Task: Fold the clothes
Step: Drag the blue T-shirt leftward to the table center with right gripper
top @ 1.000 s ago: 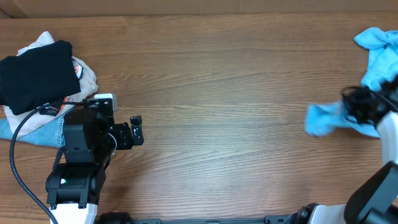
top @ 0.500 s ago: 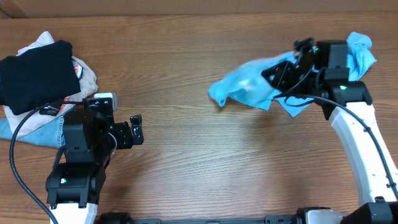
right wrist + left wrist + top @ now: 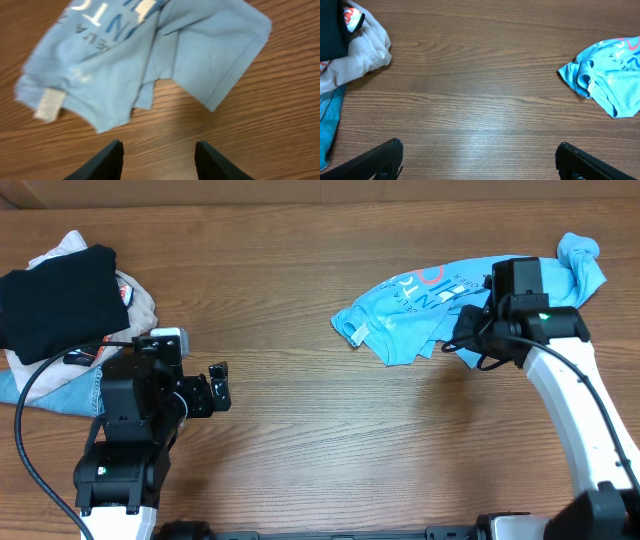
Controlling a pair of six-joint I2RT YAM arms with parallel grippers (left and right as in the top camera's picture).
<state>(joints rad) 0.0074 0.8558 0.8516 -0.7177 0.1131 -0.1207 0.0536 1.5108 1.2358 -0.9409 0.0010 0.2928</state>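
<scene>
My right gripper should next grab the near edge of the sky-blue T-shirt (image 3: 425, 305). Then it can drag and spread the T-shirt.
The clothes, a light sky-blue T-shirt (image 3: 425, 305) with red and white lettering, lies crumpled but partly spread at the back right of the table. It also shows in the left wrist view (image 3: 610, 65) and the right wrist view (image 3: 125, 60). My right gripper (image 3: 462, 343) hovers at the shirt's near edge. Its fingers stand open (image 3: 159, 147) over bare wood with nothing between them. My left gripper (image 3: 219, 387) is wide open (image 3: 479, 146) over bare table at the left, far from the shirt.
A pile sits at the far left: a black folded garment (image 3: 55, 300) on a beige garment (image 3: 140, 302), with blue jeans (image 3: 65, 392) under them. The beige garment (image 3: 360, 55) shows in the left wrist view. Bare wood lies between the two arms.
My right arm swung the shirt from the table's right edge toward the middle and let it go. The shirt now lies spread on the table. The left arm has not moved.
</scene>
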